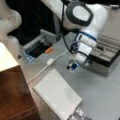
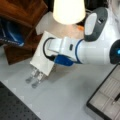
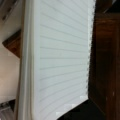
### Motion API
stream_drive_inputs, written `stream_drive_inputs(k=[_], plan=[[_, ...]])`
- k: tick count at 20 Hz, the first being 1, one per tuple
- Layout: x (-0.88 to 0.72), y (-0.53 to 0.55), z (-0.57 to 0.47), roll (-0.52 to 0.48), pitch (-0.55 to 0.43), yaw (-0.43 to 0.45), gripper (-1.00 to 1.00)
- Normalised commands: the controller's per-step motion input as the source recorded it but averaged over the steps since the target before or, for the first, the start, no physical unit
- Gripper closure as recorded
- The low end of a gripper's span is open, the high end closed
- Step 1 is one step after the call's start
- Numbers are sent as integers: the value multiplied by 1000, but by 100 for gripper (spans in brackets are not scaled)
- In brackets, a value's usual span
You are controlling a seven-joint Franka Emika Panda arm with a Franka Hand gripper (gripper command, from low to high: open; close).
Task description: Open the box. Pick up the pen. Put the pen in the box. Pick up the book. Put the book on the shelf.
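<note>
My gripper should next grab the book (image 1: 57, 96) by its raised edge (image 1: 66, 82), across from the spiral binding. Then it can put the book on the shelf.
The box (image 1: 108, 56) stands open at a front view's right, its beige compartments showing. In a front view the pen (image 2: 116, 97) lies inside the box (image 2: 106, 96). The white spiral-bound book (image 1: 57, 96) is on the table, clear of my gripper, beside the dark brown shelf (image 1: 12, 95). My gripper (image 1: 72, 66) hangs above the table between book and box, open, holding nothing. In the wrist view the book (image 3: 60, 60) fills most of the picture, with the shelf (image 3: 105, 65) along its spiral edge. The arm covers part of the book (image 2: 41, 58) in a front view.
A grey open tray (image 1: 33, 47) sits at the back left, with an orange item (image 1: 48, 50) and a white cable with plug (image 1: 50, 62) near it. My open gripper's fingers are above the table, beside the book's far end. A black perforated board (image 2: 12, 105) borders the table.
</note>
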Motion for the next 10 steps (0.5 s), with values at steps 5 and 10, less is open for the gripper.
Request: stream_drive_inputs(k=[5, 10], plan=[[-129, -96, -113, -336, -92, 17, -100], [-146, -89, -112, -317, -100, 49, -100]])
